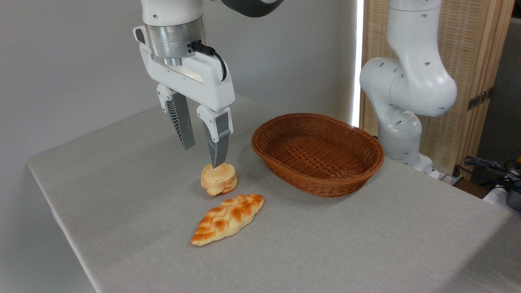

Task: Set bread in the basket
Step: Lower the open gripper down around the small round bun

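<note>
I need to grip the bread's lumpy sides with my gripper next, to put the bread [219, 179] into the basket [317, 152].
The bread [219, 179], a small round pale golden bun with a lumpy side, lies on the grey table near its middle. My gripper [202, 156] hangs open just above and behind it, nothing between its grey ribbed fingers; the right fingertip [218, 161] overlaps the bun's top edge in the picture. The basket [317, 152], oval brown wicker with a flared rim, stands to the right of the bun and holds nothing.
A longer braided orange-brown loaf [227, 219] lies in front of the bun. The arm's white base [403, 101] rises behind the basket at the table's right edge. A wooden screen and cables sit at the far right.
</note>
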Motion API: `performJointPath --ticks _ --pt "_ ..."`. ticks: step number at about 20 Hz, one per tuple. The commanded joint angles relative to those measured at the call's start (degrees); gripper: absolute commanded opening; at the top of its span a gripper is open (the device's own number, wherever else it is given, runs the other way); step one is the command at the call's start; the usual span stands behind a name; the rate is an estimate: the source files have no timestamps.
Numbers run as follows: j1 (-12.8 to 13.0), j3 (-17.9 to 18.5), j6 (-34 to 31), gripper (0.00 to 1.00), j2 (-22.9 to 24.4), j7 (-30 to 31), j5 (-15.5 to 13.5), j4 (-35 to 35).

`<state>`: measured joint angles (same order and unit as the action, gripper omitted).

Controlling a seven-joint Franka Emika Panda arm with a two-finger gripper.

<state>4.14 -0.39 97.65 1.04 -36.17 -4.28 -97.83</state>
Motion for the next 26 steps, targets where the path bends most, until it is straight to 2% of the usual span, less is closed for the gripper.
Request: performJointPath --ticks 1,18,23,26 --pt "-0.6 -0.2 -1.2 1.00 0.2 -0.9 -1.2 0.7" --pt "0.2 -0.6 -2.6 1.00 -0.4 -1.3 -1.1 -0.3" --pt "1.8 -0.7 -0.7 1.00 1.4 -1.3 -0.9 -5.2" --pt "4.0 -0.7 4.5 1.00 4.8 -1.3 -0.8 -11.8"
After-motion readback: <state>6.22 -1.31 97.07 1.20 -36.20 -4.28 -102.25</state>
